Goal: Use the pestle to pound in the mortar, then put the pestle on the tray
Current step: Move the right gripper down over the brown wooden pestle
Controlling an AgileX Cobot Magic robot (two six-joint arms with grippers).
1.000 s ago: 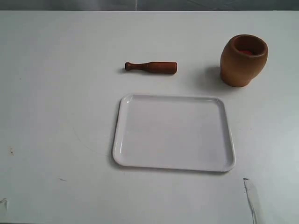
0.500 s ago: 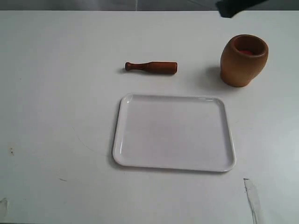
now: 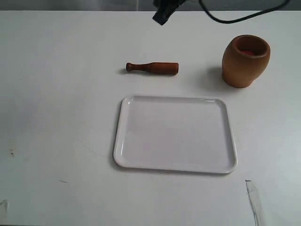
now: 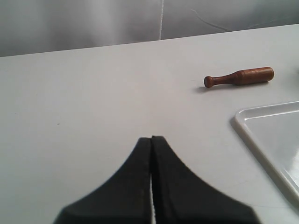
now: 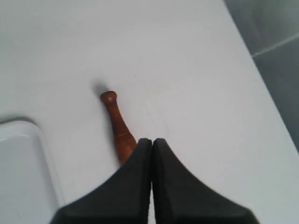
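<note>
My right gripper grips the pestle by its narrow knobbed handle (image 3: 137, 67) next, to pound in the mortar (image 3: 245, 60).
The reddish-brown pestle (image 3: 152, 68) lies flat on the white table behind the tray, knob end pointing left. It also shows in the left wrist view as the pestle (image 4: 239, 77) and in the right wrist view as the pestle (image 5: 117, 128), partly hidden behind the fingers. The light-brown mortar (image 3: 245, 60) stands upright at the back right. The white tray (image 3: 175, 133) lies in the middle with nothing on it; the tray's corner (image 4: 273, 140) and edge (image 5: 21, 172) show in the wrist views. My right gripper (image 3: 162, 15) hangs shut above the far table edge, high over the pestle. My left gripper (image 4: 152, 138) is shut with nothing in it.
A black cable (image 3: 235, 16) trails from the right arm over the back of the table. The far table edge (image 4: 140, 43) meets a grey backdrop. Small marks (image 3: 251, 197) spot the front of the table.
The right gripper has come in along the top edge of the exterior view, moving leftward from above the mortar to above the pestle. Pestle, mortar and tray have not moved.
</note>
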